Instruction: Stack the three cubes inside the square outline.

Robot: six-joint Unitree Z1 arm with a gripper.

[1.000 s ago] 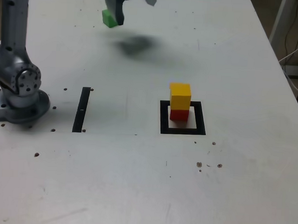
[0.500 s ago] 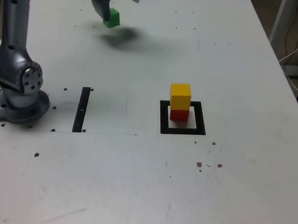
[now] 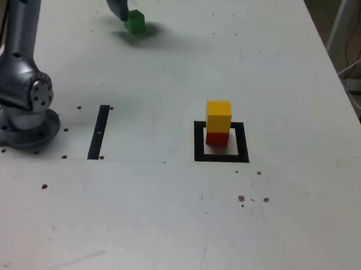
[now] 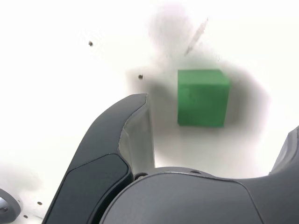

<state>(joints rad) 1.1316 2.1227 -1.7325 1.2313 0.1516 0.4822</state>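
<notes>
My gripper picks up the green cube (image 3: 135, 21) by two opposite sides next, to top the stack inside the square outline.
The green cube (image 3: 135, 21) rests on the white table at the far back, toward the exterior view's left. My gripper (image 3: 136, 1) hangs open just over it; one dark finger (image 3: 120, 6) stands beside the cube without touching. In the wrist view the green cube (image 4: 202, 97) sits in the gap of the gripper (image 4: 217, 133), just past the finger (image 4: 133, 126). Inside the square outline (image 3: 222, 157) the yellow cube (image 3: 218, 115) stands on the red cube (image 3: 216, 138).
The arm's grey base (image 3: 24, 112) stands at the exterior view's left edge, and a narrow black strip (image 3: 99, 132) lies beside it. Small dark specks (image 3: 253, 199) dot the table's front. Cables (image 3: 360, 54) hang past the right table edge.
The gripper has moved toward the exterior view's left and lower, so the green cube now shows fully between its fingers. The cube and the yellow-on-red stack have not moved.
</notes>
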